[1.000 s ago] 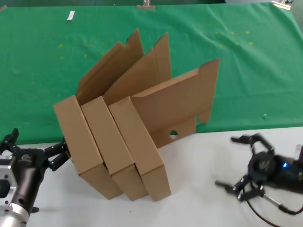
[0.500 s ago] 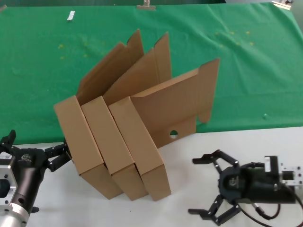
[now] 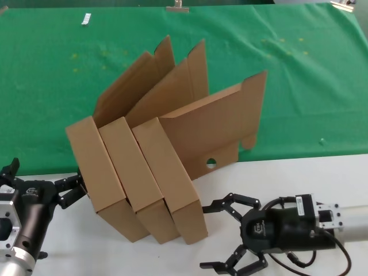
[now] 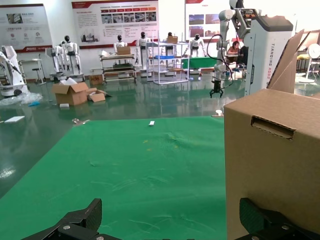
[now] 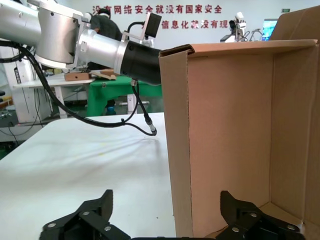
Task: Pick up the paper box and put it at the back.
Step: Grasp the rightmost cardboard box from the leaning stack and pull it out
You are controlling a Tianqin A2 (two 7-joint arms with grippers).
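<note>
The box is far wider than my fingers, so my right gripper next needs to pinch its thin side [image 5: 181, 150], beside the box's open hollow [image 5: 232, 135], to pick it up.
Three brown paper boxes with raised lids stand side by side, half on the green cloth [image 3: 310, 75], half on the white table [image 3: 287, 172]. My right gripper [image 3: 204, 237] is open, low over the table, right beside the front corner of the rightmost box [image 3: 169, 172]. In the right wrist view the open gripper [image 5: 166, 200] has that box's wall edge [image 5: 225, 135] between its fingers. My left gripper [image 3: 43, 175] is open beside the leftmost box [image 3: 95, 167]. In the left wrist view the gripper [image 4: 170, 220] has that box [image 4: 272, 165] at one finger.
The middle box [image 3: 135, 172] is wedged between the other two. A small white item [image 3: 85, 19] and a metal clip [image 3: 177, 7] lie at the cloth's far edge. The left arm [image 5: 100, 45] shows beyond the boxes in the right wrist view.
My right gripper has moved left across the white table, from the right edge up to the rightmost box, staying open. The left gripper and the boxes have not moved.
</note>
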